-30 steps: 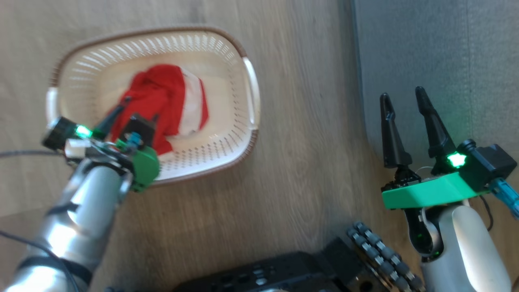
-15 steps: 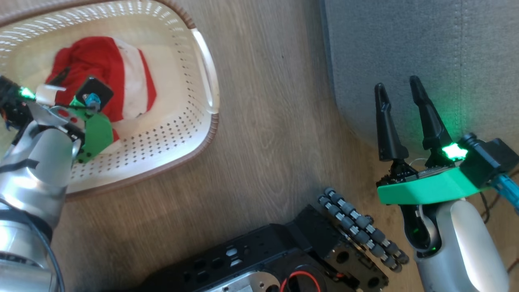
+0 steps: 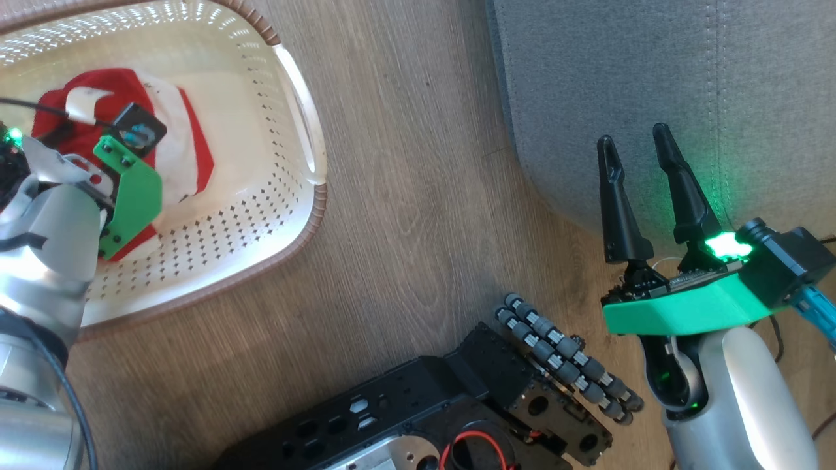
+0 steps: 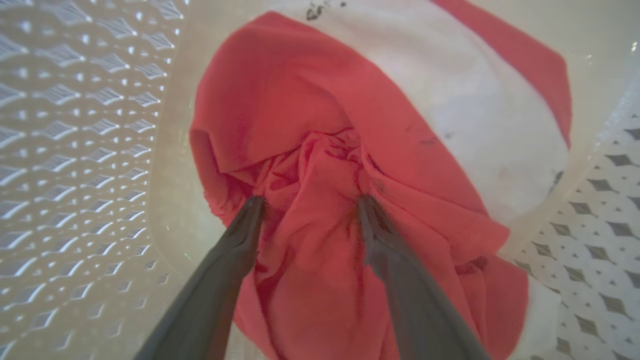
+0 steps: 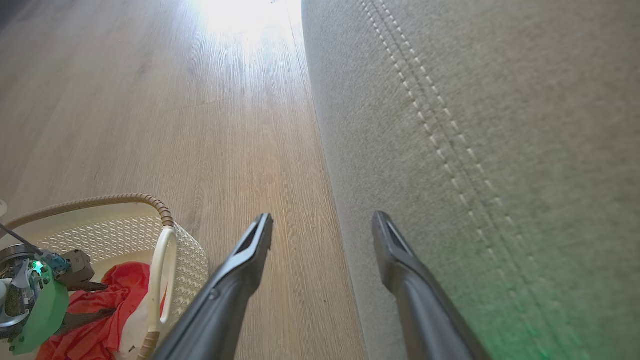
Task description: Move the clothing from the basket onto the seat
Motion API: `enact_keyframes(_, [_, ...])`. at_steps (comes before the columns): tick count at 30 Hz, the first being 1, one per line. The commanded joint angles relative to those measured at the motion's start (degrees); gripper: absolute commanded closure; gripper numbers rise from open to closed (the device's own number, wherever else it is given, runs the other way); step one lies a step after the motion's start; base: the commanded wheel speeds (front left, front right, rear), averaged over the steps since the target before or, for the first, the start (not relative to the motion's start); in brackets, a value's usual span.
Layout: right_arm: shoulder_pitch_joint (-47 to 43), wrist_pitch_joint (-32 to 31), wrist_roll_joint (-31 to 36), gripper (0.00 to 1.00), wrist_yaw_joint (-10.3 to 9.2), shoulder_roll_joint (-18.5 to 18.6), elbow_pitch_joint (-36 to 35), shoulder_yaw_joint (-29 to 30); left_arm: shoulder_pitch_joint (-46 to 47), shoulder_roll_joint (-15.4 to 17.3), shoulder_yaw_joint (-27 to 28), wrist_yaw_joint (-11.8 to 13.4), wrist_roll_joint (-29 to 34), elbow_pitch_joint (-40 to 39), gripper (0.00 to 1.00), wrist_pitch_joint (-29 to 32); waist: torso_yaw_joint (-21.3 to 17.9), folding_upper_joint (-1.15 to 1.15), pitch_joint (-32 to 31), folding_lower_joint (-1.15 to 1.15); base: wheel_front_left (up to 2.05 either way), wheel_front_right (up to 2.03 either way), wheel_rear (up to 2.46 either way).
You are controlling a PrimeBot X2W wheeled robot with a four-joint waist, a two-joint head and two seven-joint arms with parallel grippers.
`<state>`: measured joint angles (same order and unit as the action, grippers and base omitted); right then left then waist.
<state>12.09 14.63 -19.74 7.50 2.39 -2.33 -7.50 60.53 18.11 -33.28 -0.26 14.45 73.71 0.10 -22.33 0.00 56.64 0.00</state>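
My left gripper should grab the red garment's raised fold (image 4: 318,207) next, as its white panel lies flat.
The cream perforated basket (image 3: 297,117) stands on the floor at the upper left of the head view. In it lies the clothing (image 3: 175,153), a crumpled red garment with a white panel. My left gripper (image 4: 310,200) reaches down into the basket, open. Both fingertips (image 4: 256,202) press into the red fabric (image 4: 300,90), with a raised fold between them. The grey seat (image 3: 653,78) takes up the upper right. My right gripper (image 3: 633,140) is open and empty, hovering over the seat's rounded edge (image 5: 350,150). In the right wrist view the basket (image 5: 162,220) and left gripper (image 5: 97,302) sit at the lower left.
Wood floor (image 3: 405,196) runs between basket and seat. My black base (image 3: 418,418) with its roller wheel (image 3: 568,359) is at the bottom of the head view. A thin cable (image 3: 39,108) crosses above the left wrist.
The head camera has swung, so basket and seat sit further left in the picture. My left gripper has tipped down steeper onto the clothing. The right gripper holds its pose, still open.
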Motion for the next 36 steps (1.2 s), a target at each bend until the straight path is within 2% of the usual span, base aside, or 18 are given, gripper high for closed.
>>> enact_keyframes(1, [-3.6,0.4,-0.3,0.00,-0.01,0.5,-1.6,-0.9,0.0,1.7,0.6,-0.9,0.1,0.1,0.00,2.3,-0.1,0.00,0.1,0.00,0.00,0.00,0.00])
enact_keyframes(5, [-4.1,0.4,-0.3,0.00,-0.01,0.5,-1.8,-1.0,0.2,1.3,1.4,-4.1,-2.0,0.2,0.00,7.6,-0.2,0.00,0.4,0.00,0.00,0.00,0.00])
enact_keyframes(8, [-4.3,0.4,-0.2,0.00,-0.01,0.5,-1.8,-1.2,0.1,1.4,0.8,-5.6,-2.3,0.2,0.00,10.8,-0.2,0.00,0.4,0.00,0.00,0.00,0.00])
enact_keyframes(9, [-4.3,0.4,-0.2,0.00,-0.01,0.5,-1.8,-1.2,0.0,1.4,0.7,-5.9,-2.6,0.2,0.04,11.8,-0.2,0.00,0.4,0.00,0.00,0.00,0.00])
enact_keyframes(11, [-4.2,0.4,-0.2,0.00,-0.01,0.5,-1.8,-1.3,0.0,1.5,0.6,-6.4,-3.2,0.2,0.58,13.0,-0.2,0.00,0.4,0.00,0.00,0.00,0.00])
enact_keyframes(12, [-4.2,0.4,-0.2,0.00,-0.01,0.5,-1.8,-1.4,0.0,1.5,0.5,-6.6,-3.5,0.2,1.00,13.4,-0.2,0.00,0.4,0.00,0.00,0.00,0.00])
enact_keyframes(16, [-3.7,0.4,-0.3,0.00,-0.01,0.5,-1.7,-1.6,0.0,1.5,0.0,-7.0,-4.4,0.2,1.00,14.4,-0.1,0.00,0.4,0.00,0.00,0.00,0.00])
enact_keyframes(27, [0.2,0.4,-1.9,0.00,-0.01,0.5,-0.5,-2.8,0.2,2.1,0.2,-6.5,-6.7,0.2,1.00,10.4,-0.6,0.00,-1.5,0.00,0.00,0.00,0.00])
enact_keyframes(33, [2.8,0.4,-2.8,0.00,-0.01,0.5,1.0,-3.8,-2.3,3.0,1.3,-4.8,-8.8,0.2,1.00,7.0,-2.3,0.00,-6.2,0.00,0.00,0.00,0.00])
enact_keyframes(36, [2.9,0.4,-2.0,0.00,-0.01,0.5,2.1,-3.5,-4.4,1.0,1.8,-3.9,-10.1,0.2,1.00,4.2,-1.0,0.00,-10.4,0.00,0.00,0.00,0.00])
